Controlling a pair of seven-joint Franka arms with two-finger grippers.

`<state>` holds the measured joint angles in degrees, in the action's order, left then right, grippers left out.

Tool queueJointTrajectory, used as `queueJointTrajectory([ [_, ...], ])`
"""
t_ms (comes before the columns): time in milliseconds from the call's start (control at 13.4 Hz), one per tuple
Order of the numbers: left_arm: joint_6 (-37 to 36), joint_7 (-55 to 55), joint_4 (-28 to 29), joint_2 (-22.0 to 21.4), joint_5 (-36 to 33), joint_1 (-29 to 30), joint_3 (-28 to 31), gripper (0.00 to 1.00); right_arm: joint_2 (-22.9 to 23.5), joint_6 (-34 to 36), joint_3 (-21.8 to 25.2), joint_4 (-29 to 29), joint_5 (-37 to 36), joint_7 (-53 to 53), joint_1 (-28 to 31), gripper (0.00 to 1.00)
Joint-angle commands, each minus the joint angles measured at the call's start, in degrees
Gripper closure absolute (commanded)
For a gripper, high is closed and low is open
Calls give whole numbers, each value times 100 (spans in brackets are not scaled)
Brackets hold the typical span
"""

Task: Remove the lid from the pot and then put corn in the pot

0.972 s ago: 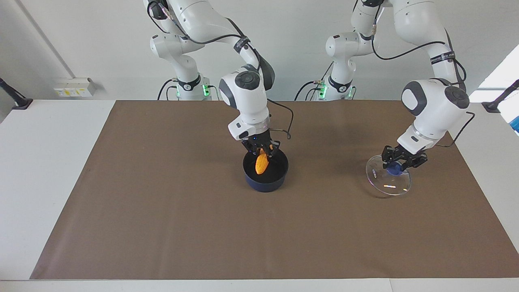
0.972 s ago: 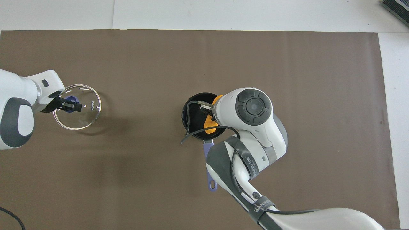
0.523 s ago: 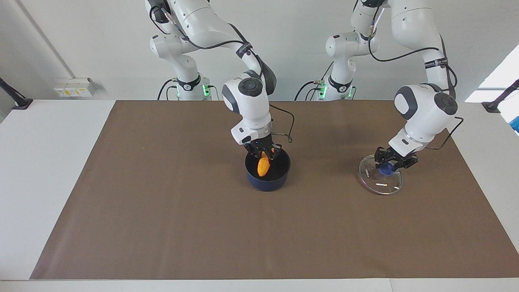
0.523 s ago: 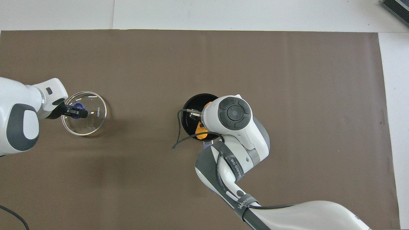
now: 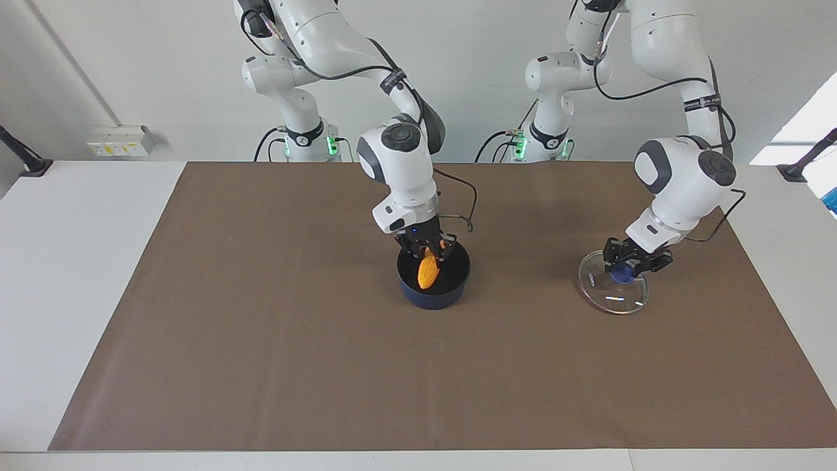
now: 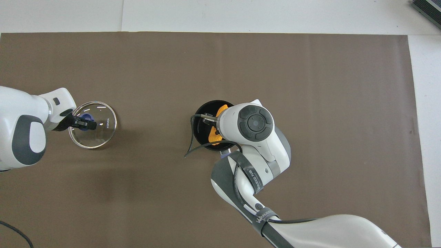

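Observation:
The glass lid's rim sits low at the brown mat and the lid would lie there, so it is now time for my left gripper to release it.
The dark blue pot stands uncovered in the middle of the brown mat. My right gripper reaches into its mouth, shut on the orange corn. The cob is held lying across the pot, inside its walls. Whether it touches the bottom I cannot tell. In the overhead view the right wrist hides most of the pot and its handle. Toward the left arm's end of the table my left gripper is shut on the lid's blue knob. The glass lid is tilted and sits low at the mat.
The brown mat covers most of the white table. A cable loops from the right wrist beside the pot. A dark object lies at the table's corner farthest from the robots.
Both arms came down. The right gripper lowered the corn deeper into the pot. The left gripper carried the lid down close to the mat and slightly toward the pot.

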<state>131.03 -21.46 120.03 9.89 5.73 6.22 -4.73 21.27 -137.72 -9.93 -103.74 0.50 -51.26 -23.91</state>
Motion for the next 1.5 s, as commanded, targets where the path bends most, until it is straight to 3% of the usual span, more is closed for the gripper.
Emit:
queueJointTrajectory([
  [0,125,37,162,-119,113,-59,33,91,131,-308,-17,29,-41,2,0,90],
  [75,116,46,162,-119,113,-59,33,82,132,-334,-9,21,-58,19,-17,81],
  [150,116,37,153,-110,113,-59,33,58,132,-335,-8,29,-67,107,-9,67],
  [224,116,37,118,-102,113,-138,33,52,132,-343,-8,47,-84,221,0,35],
  [299,125,37,91,-93,104,-182,42,48,132,-370,-8,73,-76,309,61,22],
  [449,125,20,-13,-84,87,-182,42,31,27,-300,9,82,-76,642,236,17],
  [523,116,28,-162,-75,87,-182,42,28,-139,-274,9,73,-76,861,342,5],
  [897,-137,11,-383,-364,-184,-182,42,16,-1027,700,9,73,-50,1565,1027,0],
  [972,-278,2,-514,-478,-360,-182,33,0,-1185,929,9,73,-58,1714,1194,0],
  [1196,-1330,37,-1224,-839,-529,-191,-10,0,-1660,1702,27,73,-58,2302,1747,0],
  [1421,-2578,54,-2234,-901,-703,-287,-19,0,-2020,2274,27,73,-58,3207,2188,0],
])
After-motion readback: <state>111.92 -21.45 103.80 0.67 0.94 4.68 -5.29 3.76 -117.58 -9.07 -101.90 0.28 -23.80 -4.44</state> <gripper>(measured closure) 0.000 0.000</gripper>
